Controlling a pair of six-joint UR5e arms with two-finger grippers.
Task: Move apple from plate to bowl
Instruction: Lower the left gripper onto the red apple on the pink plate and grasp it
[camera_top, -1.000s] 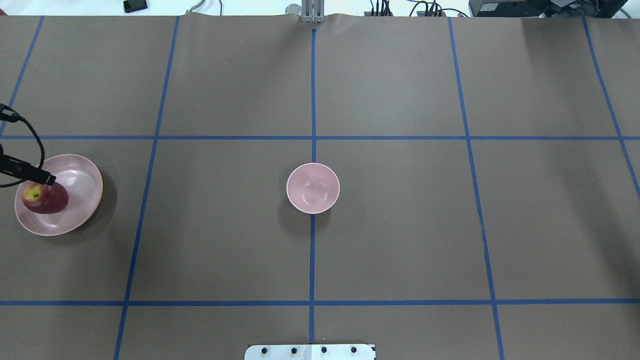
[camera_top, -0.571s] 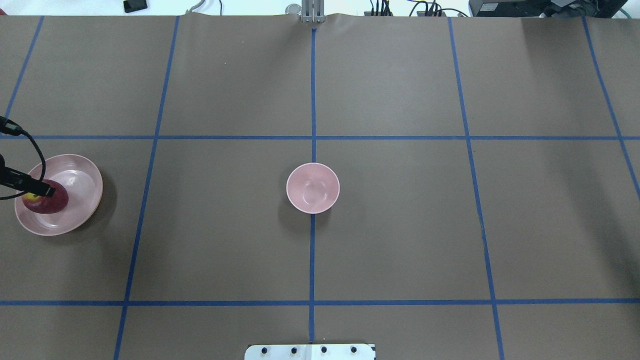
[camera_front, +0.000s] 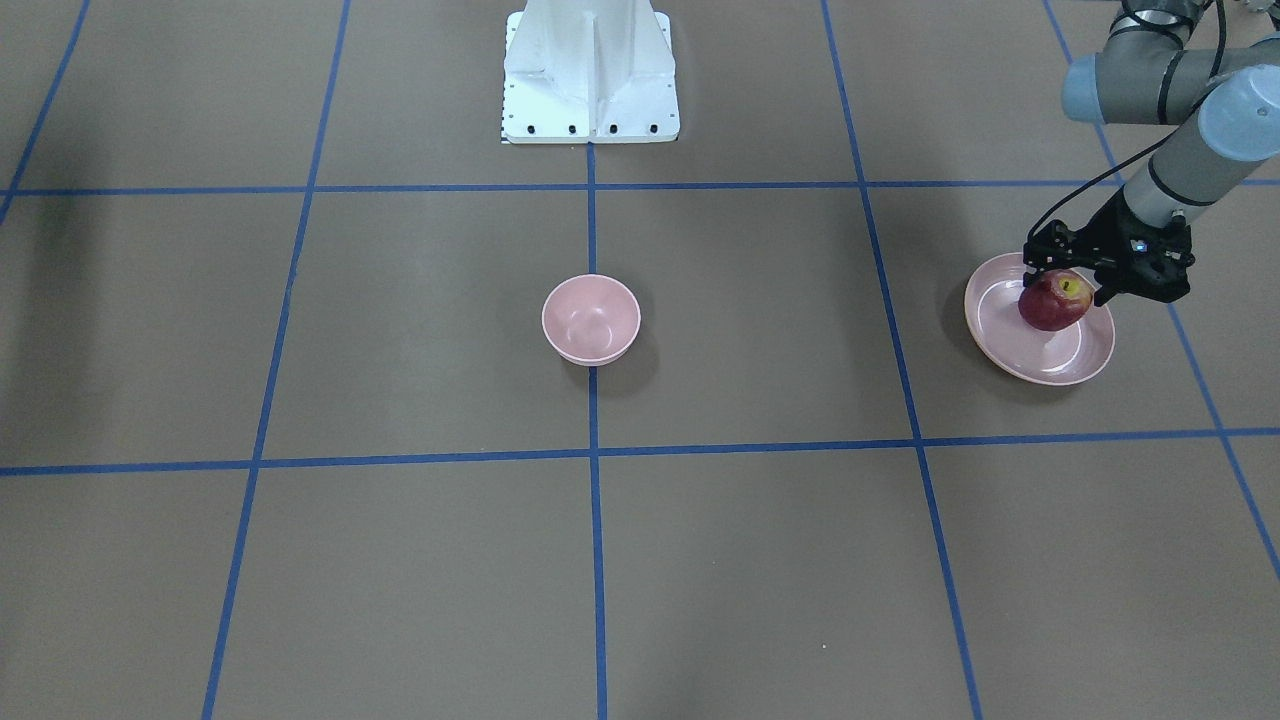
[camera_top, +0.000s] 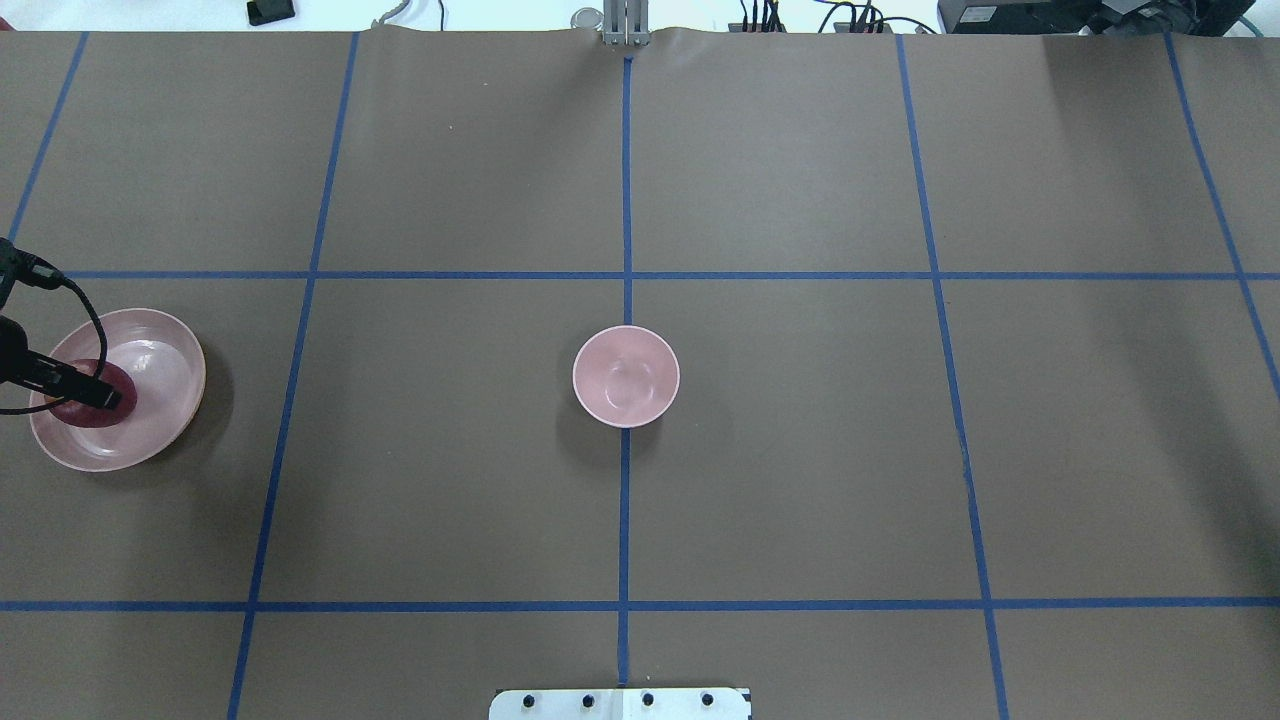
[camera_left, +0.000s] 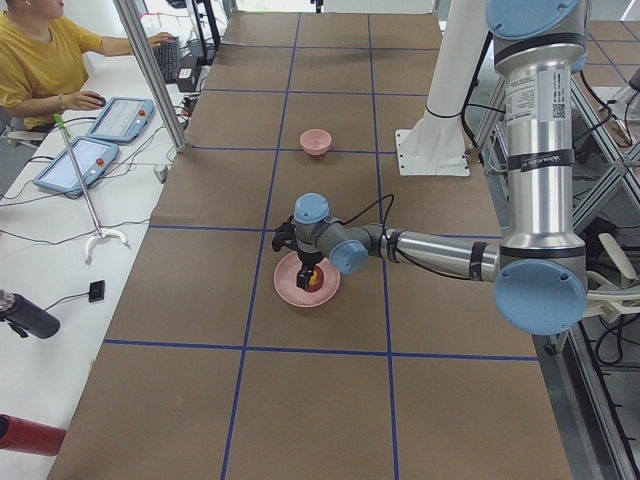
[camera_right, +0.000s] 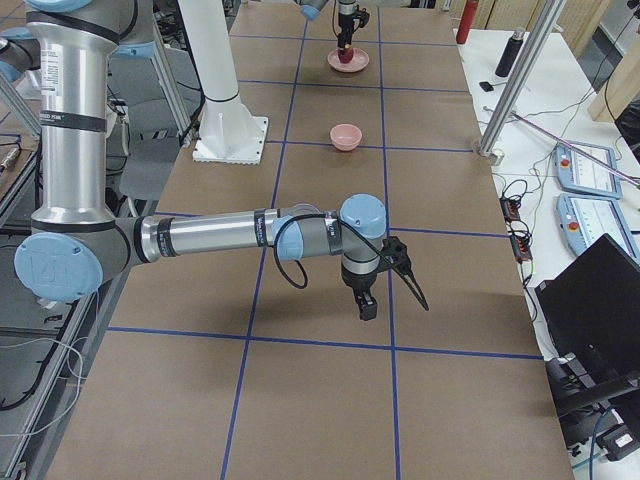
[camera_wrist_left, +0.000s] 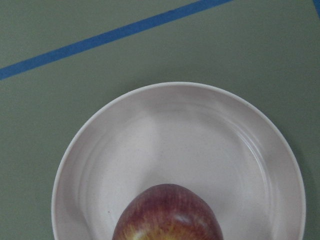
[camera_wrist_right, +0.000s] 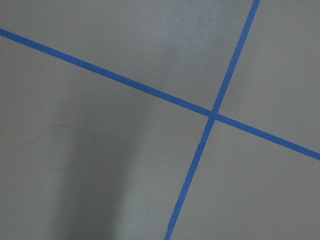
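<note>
The left gripper grabs the rounded sides of the dark-red apple (camera_front: 1050, 305) next, to move it from the plate into the bowl (camera_front: 590, 318).
The dark-red apple (camera_front: 1050, 305) sits on the pale-pink plate (camera_front: 1040, 358) at the table's left end. My left gripper (camera_front: 1068, 278) is open and low over the apple, with one finger on each side of its top. In the overhead view a black finger (camera_top: 98, 397) covers the apple (camera_top: 100, 412) on the plate (camera_top: 160, 370). The left wrist view shows the apple (camera_wrist_left: 167, 215) at the bottom edge, on the plate (camera_wrist_left: 175, 130). The empty pink bowl (camera_front: 590, 318) stands at the table's centre (camera_top: 626, 376). My right gripper (camera_right: 366, 303) hovers over bare table; I cannot tell if it is open.
The white robot base (camera_front: 590, 70) stands at the table's robot side. Blue tape lines (camera_top: 626, 200) mark a grid on the brown table. An operator (camera_left: 40, 60) sits at a side desk with teach pendants (camera_left: 120, 115).
My left gripper has moved toward the robot side and down over the apple; its finger now hides the yellow patch in the overhead view. Apple, plate and bowl have not moved.
</note>
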